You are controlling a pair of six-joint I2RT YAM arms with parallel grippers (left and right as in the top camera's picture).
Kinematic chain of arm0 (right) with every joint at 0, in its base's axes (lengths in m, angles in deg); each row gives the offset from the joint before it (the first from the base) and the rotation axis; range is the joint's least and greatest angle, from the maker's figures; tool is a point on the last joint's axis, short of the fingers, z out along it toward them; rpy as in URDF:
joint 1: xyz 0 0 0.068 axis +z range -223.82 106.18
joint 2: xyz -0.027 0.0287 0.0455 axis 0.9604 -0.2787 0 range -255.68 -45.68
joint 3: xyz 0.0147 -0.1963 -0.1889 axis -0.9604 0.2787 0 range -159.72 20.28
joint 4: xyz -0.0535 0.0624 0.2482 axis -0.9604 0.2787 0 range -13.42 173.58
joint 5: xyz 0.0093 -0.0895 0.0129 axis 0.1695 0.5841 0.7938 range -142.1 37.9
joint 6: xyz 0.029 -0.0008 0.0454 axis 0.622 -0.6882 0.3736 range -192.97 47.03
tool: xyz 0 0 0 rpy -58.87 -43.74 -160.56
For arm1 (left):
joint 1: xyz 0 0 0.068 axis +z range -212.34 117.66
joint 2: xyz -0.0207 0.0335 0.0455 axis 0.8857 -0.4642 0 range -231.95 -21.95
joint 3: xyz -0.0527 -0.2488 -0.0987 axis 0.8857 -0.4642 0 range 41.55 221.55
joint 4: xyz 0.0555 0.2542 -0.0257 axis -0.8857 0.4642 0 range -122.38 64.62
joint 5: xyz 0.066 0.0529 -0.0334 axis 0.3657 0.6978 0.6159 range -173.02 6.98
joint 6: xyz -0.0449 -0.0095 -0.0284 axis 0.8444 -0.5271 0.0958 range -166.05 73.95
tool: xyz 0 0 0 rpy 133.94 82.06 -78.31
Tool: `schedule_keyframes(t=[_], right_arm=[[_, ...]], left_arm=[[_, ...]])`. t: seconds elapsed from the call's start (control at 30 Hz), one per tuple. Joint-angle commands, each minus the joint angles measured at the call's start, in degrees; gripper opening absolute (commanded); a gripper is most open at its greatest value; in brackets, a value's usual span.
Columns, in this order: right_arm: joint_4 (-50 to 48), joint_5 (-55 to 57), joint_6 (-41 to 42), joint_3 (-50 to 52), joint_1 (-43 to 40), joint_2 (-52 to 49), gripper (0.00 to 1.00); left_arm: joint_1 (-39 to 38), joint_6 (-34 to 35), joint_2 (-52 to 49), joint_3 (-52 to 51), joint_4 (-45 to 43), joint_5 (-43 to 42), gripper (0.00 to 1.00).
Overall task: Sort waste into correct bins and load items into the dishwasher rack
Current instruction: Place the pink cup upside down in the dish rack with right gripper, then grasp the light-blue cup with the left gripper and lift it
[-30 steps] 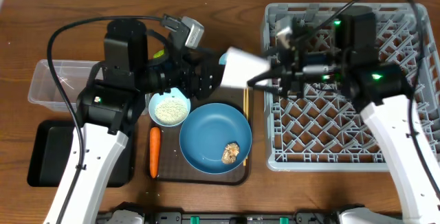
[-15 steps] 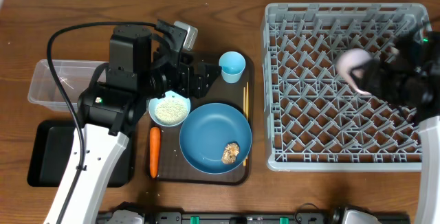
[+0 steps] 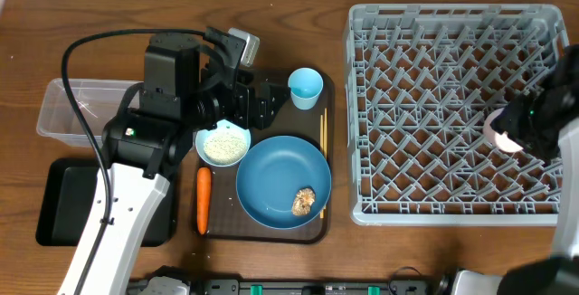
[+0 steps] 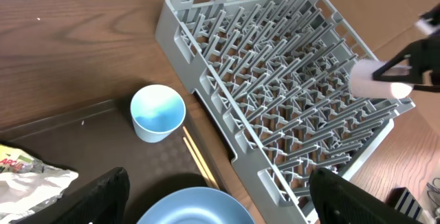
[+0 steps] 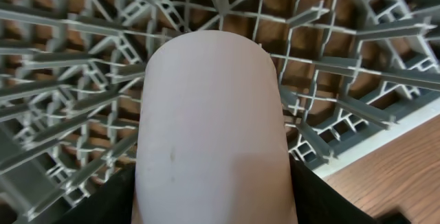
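Note:
The light blue cup needs to be grabbed by its sides near the cup's rim with my left gripper. This leaves the cup's base free, so I can hand it to my right gripper.
My right gripper (image 5: 213,214) is shut on the small pink cup (image 5: 210,121), held over the right side of the grey dishwasher rack (image 3: 434,23); the cup also shows in the overhead view (image 3: 500,130) and the left wrist view (image 4: 371,81). My left gripper (image 4: 220,203) is open and empty above the tray behind the blue plate (image 3: 271,173), which holds a brown food lump (image 3: 303,202). The light blue cup (image 3: 306,87), the chopsticks (image 3: 322,146), the bowl of rice (image 3: 223,144) and the carrot (image 3: 204,198) lie on the brown tray. A crinkled wrapper (image 4: 27,176) shows at the left wrist view's edge.
The clear tub (image 3: 68,105) and the black tray (image 3: 59,209) stand at the left. The brown serving tray (image 3: 271,232) sits between them and the rack. The left arm hides part of the serving tray's left side.
My right gripper carried the pink cup from the rack's left edge near the tray across to the rack's right side. The left arm has barely moved.

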State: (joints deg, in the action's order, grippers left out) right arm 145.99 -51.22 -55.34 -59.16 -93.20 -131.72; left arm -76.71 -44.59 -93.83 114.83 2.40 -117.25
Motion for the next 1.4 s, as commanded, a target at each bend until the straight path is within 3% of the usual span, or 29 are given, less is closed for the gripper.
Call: schedule_keyframes(t=[0.0, 0.2, 0.23, 0.3, 0.4, 0.57, 0.7, 0.9, 1.07, 1.37], right_arm=[[-0.3, -1.0, 1.2, -0.6, -0.2, -3.1, 0.42], [-1.1, -5.3, 1.0, -0.6, -0.2, -7.1, 0.43], [-1.0, -5.0, 1.0, -0.6, -0.2, -7.5, 0.48], [-1.0, -5.0, 1.0, -0.6, -0.2, -7.9, 0.72], [-1.2, -5.1, 1.0, -0.6, -0.2, -7.9, 0.79], [-1.1, -7.9, 0.4, -2.5, 0.0, -6.6, 0.82], [-3.1, -21.2, -4.3, -4.1, 0.6, -3.1, 0.81], [-7.2, -26.7, -7.5, -4.1, 6.6, 4.0, 0.8], [-7.1, -23.8, -7.5, -4.1, 11.5, 6.4, 0.81], [-6.8, -22.7, -7.4, -4.0, 14.2, 6.3, 0.82]], left_arm=[[-0.1, -0.1, 0.9, 0.9, 0.2, 0.4, 0.84], [-0.1, -0.1, 0.9, 0.9, 0.2, 0.4, 0.84], [-0.1, -0.1, 0.9, 0.9, 0.3, 0.4, 0.84], [-0.1, -0.2, 0.9, 0.9, 0.4, 0.4, 0.84], [-0.1, -0.2, 0.4, 0.9, 0.3, 1.4, 0.85], [-1.8, -0.7, -3.1, 0.8, 0.0, 11.4, 0.84], [-3.9, -1.7, -9.9, 0.7, -4.1, 19.1, 0.84], [-5.0, -1.6, -23.4, 0.7, -15.6, 19.3, 0.83], [-5.1, 0.3, -31.4, 0.7, -22.6, 19.3, 0.7], [-5.1, 2.1, -39.5, 0.7, -22.1, 19.3, 0.62]])
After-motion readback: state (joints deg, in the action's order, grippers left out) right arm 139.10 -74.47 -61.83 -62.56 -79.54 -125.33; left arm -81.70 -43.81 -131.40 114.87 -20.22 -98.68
